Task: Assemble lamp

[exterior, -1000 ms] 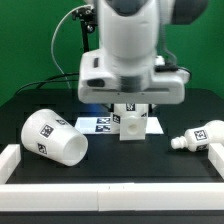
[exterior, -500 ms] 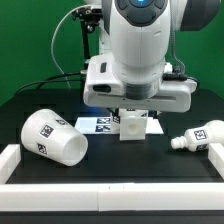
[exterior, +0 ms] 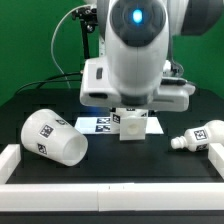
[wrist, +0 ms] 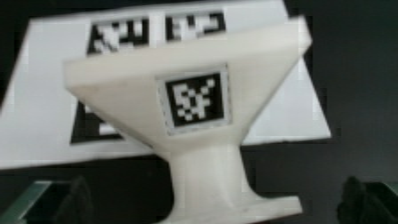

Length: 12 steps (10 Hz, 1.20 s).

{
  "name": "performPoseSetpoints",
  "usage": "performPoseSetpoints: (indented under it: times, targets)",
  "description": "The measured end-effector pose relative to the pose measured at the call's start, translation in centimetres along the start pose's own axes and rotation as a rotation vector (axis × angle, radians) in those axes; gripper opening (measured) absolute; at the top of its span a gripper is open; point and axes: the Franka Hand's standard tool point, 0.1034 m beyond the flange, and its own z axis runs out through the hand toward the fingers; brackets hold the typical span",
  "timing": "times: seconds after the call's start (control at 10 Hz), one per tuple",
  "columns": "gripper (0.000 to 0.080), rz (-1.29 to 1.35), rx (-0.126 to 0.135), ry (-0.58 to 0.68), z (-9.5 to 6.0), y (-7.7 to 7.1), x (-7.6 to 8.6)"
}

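Observation:
In the wrist view my gripper's fingers are above the lamp base's narrow neck (wrist: 210,180), so it is too early to close: closing now would miss. Lowering comes next.
The white lamp base (exterior: 133,125) lies on its side on the marker board at the table's middle; in the wrist view (wrist: 205,120) its tagged face is in the middle of the picture, with board and table around it. My gripper (exterior: 128,108) hangs just above it, mostly hidden by the arm. In the wrist view my gripper (wrist: 210,205) is open, with one dark finger (wrist: 63,200) on each side of the base and a gap to it on both sides. The large tapered shade (exterior: 52,138) lies on its side at the exterior view's left. The bulb (exterior: 198,137) lies at the exterior view's right.
The marker board (exterior: 95,123) lies flat under and behind the base, and shows in the wrist view (wrist: 36,120). A low white rail (exterior: 110,170) runs along the table's front, with side rails at both ends. Black cables hang behind the arm.
The arm's upper part has swung toward the exterior view's right and back to the left, over the base. The base, shade and bulb have not moved.

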Motion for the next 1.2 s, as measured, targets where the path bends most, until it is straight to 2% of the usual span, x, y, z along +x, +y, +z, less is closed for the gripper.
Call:
performPoseSetpoints:
  times: [0.1, 0.3, 0.7, 1.2]
  targets:
    - [0.0698, 0.002, -0.006, -0.064, 0.2, 0.1, 0.0]
    - [0.0698, 0.000, -0.005, -0.063, 0.4, 0.1, 0.4]
    - [0.0698, 0.005, -0.011, -0.098, 2.7, 0.2, 1.1]
    - [0.0698, 0.018, -0.021, -0.112, 4.7, 0.1, 2.2]
